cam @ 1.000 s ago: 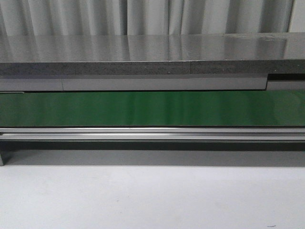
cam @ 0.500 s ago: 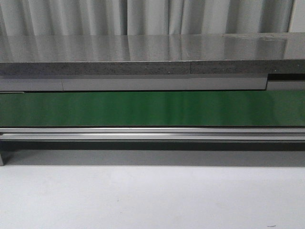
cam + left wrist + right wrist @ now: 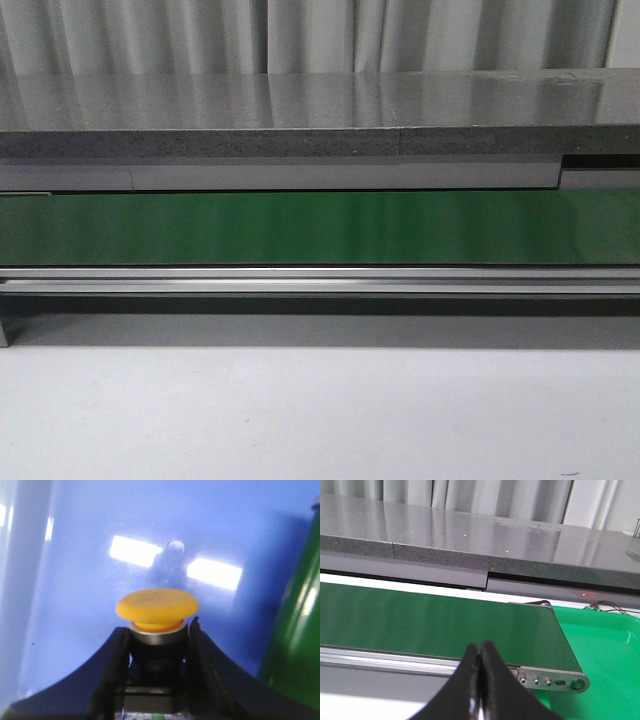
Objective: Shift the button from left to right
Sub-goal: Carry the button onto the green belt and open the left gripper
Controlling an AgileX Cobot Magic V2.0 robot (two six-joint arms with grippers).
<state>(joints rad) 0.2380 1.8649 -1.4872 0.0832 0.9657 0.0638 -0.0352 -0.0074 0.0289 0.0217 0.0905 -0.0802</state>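
The left gripper needs to keep holding the button and carry it about 11 cm across, over the green conveyor belt [image 3: 296, 640], and about 1 cm down before it opens, because the button's black body [image 3: 159, 655] still hangs over the blue surface.
In the left wrist view my left gripper [image 3: 159, 630] is shut on the button [image 3: 157, 608]. Its round yellow mushroom cap sticks out past the fingertips, and its black body sits clamped between the two black fingers [image 3: 111, 665]. A shiny blue surface [image 3: 90, 580] lies behind the button. In the right wrist view my right gripper [image 3: 479, 650] is shut and empty, near the right end of the green conveyor belt [image 3: 430, 625]. Neither gripper nor the button shows in the front view.
The green conveyor belt [image 3: 320, 227] runs across the front view, with a metal rail [image 3: 320, 280] in front and a grey stone counter [image 3: 300, 110] behind. A green bin [image 3: 605, 645] lies past the belt's right end. A green edge [image 3: 295, 630] borders the blue surface.
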